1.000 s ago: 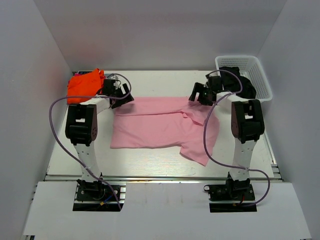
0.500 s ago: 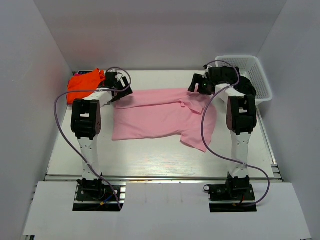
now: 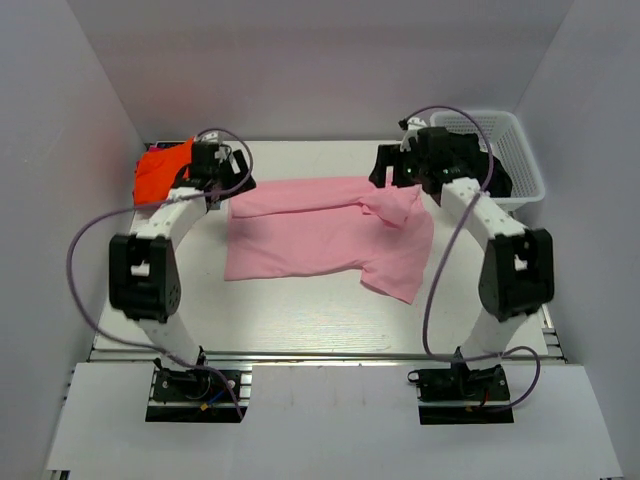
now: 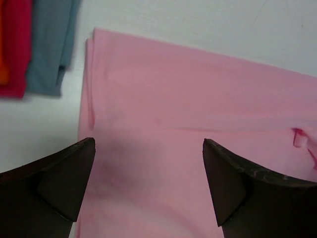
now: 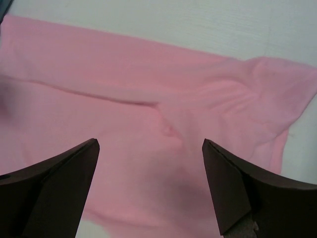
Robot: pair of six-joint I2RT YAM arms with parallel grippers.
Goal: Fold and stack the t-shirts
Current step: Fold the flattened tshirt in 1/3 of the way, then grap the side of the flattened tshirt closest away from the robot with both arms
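My left gripper should next grab the light pink t-shirt (image 3: 320, 235) by its near corner on the pile side, to fold its near edge inward.
The light pink t-shirt (image 3: 320, 235) lies spread across the middle of the table, its far edge folded over and one sleeve bunched at the far right (image 3: 398, 205). My left gripper (image 3: 224, 180) is open and empty above the shirt's far left corner (image 4: 148, 99). My right gripper (image 3: 392, 172) is open and empty above the shirt's far right part (image 5: 163, 124), with the sleeve (image 5: 267, 94) just under it. The orange t-shirt (image 3: 157, 172) tops a pile at the far left. In the left wrist view the pile's red shirt (image 4: 15, 49) and grey-blue shirt (image 4: 52, 44) show.
A white basket (image 3: 527, 160) stands at the far right with dark cloth (image 3: 497, 172) in it, partly hidden by the right arm. White walls close in the table on the left, right and back. The arm bases are at the near edge.
Both arms have reached farther toward the back. The pink shirt's far edge has shifted back with them, and its right sleeve is still bunched up by the right gripper.
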